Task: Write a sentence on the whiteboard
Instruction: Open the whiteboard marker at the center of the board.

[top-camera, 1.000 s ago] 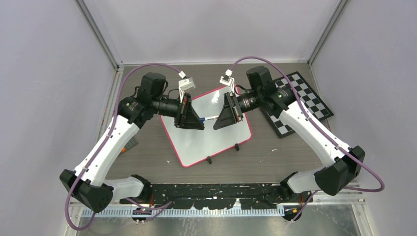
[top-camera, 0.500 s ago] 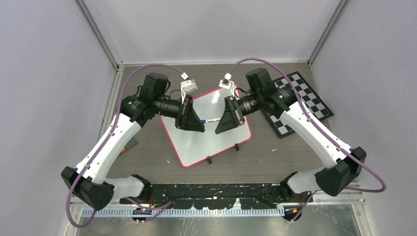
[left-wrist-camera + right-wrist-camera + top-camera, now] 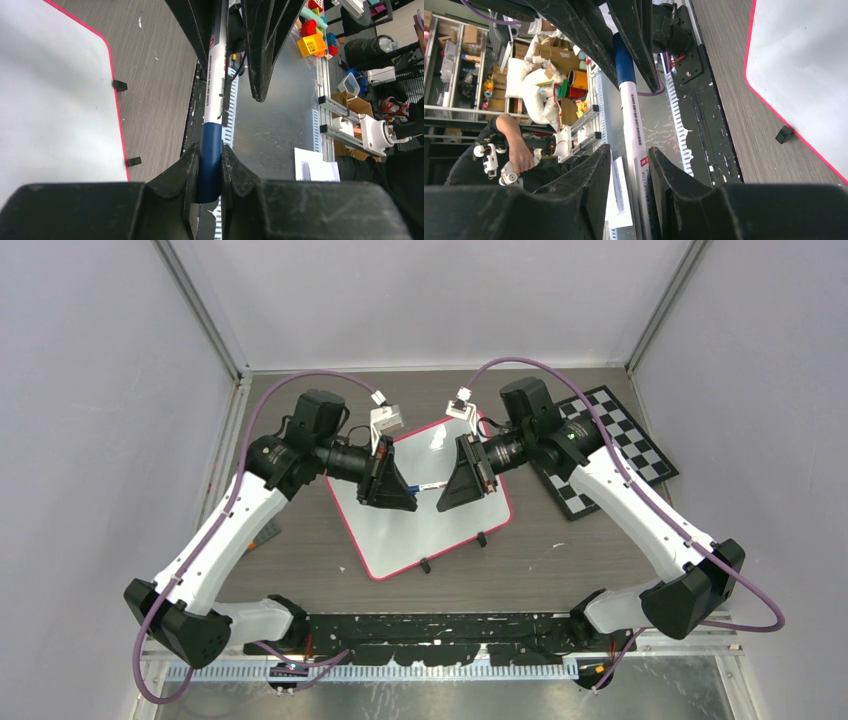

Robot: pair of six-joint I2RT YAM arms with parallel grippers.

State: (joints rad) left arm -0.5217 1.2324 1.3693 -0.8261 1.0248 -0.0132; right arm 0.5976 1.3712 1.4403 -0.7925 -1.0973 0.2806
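Note:
The blue cap should stay free to pull off for writing, so my right gripper needs to grab the marker's white body point(image 3: 442, 485) point(image 3: 643, 174) behind the cap next.
The whiteboard point(image 3: 430, 530), white with a pink-red frame, lies on the table's middle; its edge also shows in the left wrist view point(image 3: 50, 100) and the right wrist view point(image 3: 804, 75). The two grippers face each other above it with a marker point(image 3: 428, 484) between them. My left gripper point(image 3: 210, 155) is shut on the marker's blue cap point(image 3: 210, 145). The white barrel point(image 3: 634, 120) runs between the fingers of my right gripper point(image 3: 630, 150). Those jaws stand apart, with a gap beside the barrel. The board's surface looks blank.
A black-and-white checkerboard point(image 3: 610, 445) lies at the right, partly under the right arm. A small orange-and-grey object point(image 3: 262, 532) lies left of the board. Two black clip feet point(image 3: 426, 565) sit on the board's near edge. A black strip point(image 3: 440, 625) runs along the table's front.
My right gripper has barely moved. My left arm has shifted only slightly, still holding the cap end.

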